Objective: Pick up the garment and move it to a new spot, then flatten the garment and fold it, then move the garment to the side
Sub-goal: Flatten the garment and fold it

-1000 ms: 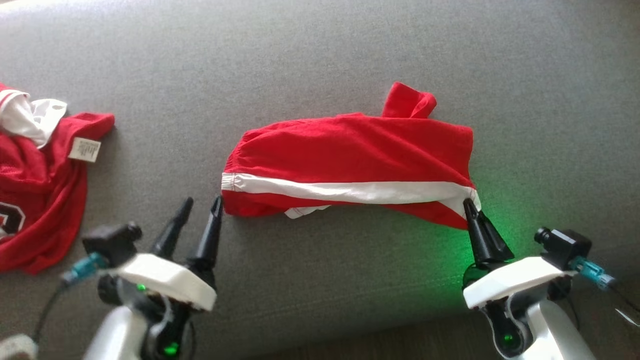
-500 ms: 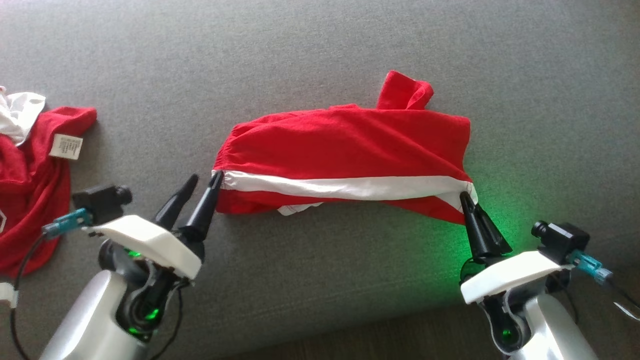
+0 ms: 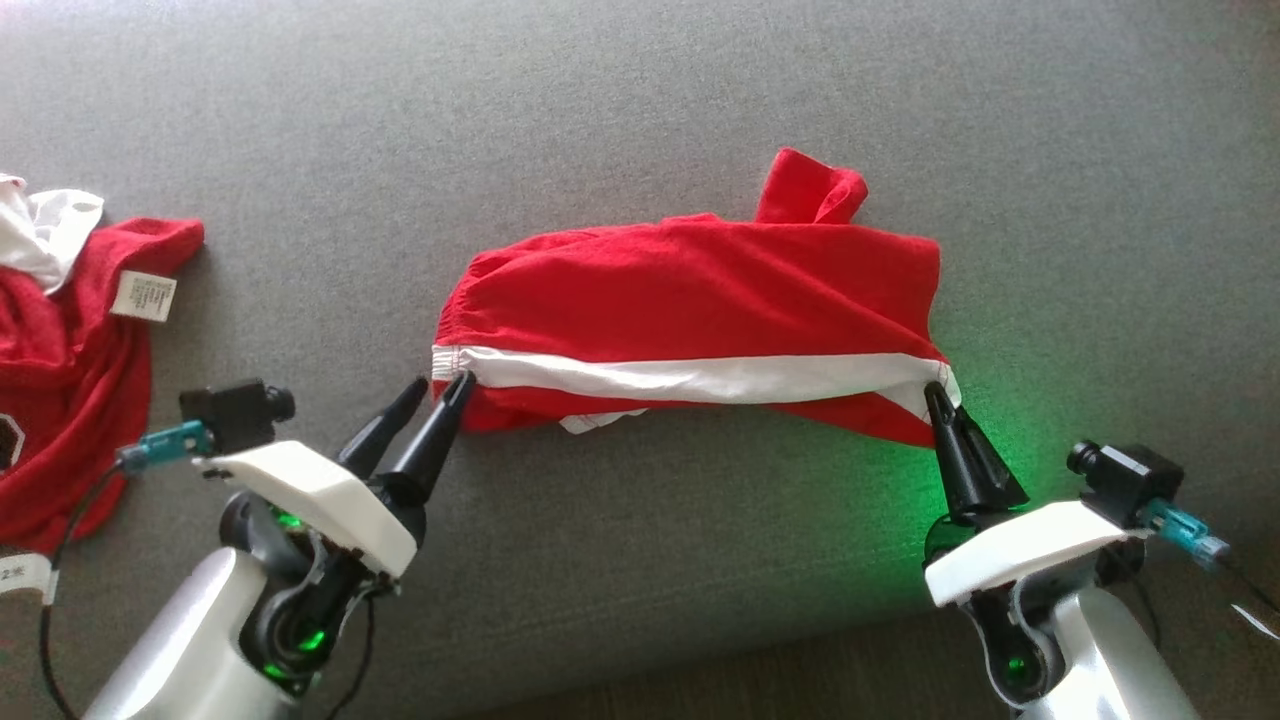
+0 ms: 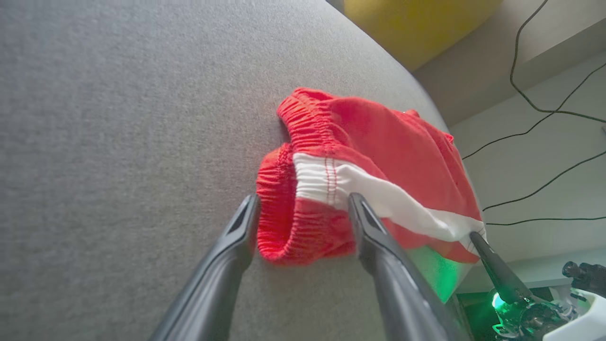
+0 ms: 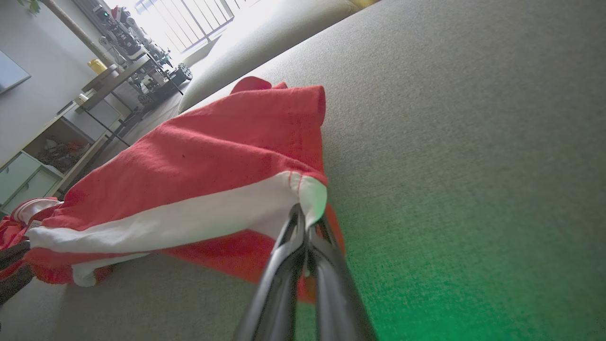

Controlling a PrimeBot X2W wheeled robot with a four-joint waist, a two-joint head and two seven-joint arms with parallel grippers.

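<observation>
My left gripper should next grab the waistband at its white-striped corner [image 3: 449,361], because the waistband stands up in a fold there while the red cloth [image 3: 696,292] lies slack.
The garment [image 3: 700,300] is a pair of red shorts with a white side stripe, lying crumpled lengthwise on the grey couch cushion [image 3: 640,100]. My left gripper [image 3: 442,380] stands open at its left end. In the left wrist view, the left gripper [image 4: 304,199] has its two fingers on either side of the gathered waistband corner of the garment [image 4: 393,147]. My right gripper [image 3: 935,392] is shut on the white-striped hem corner at the right end. The right wrist view shows the right gripper [image 5: 303,215] pinching the garment [image 5: 213,156] there and lifting it slightly.
A second red and white garment [image 3: 70,380] with a white label [image 3: 143,296] lies at the far left. The cushion's front edge runs along the bottom, with dark floor [image 3: 800,680] below. A yellow cushion [image 4: 416,23] and loose cables [image 4: 544,118] lie beyond the far end.
My left gripper has moved right and forward, so its open fingers now straddle the waistband corner. The right gripper has kept its hold on the hem. The camera has shifted a little.
</observation>
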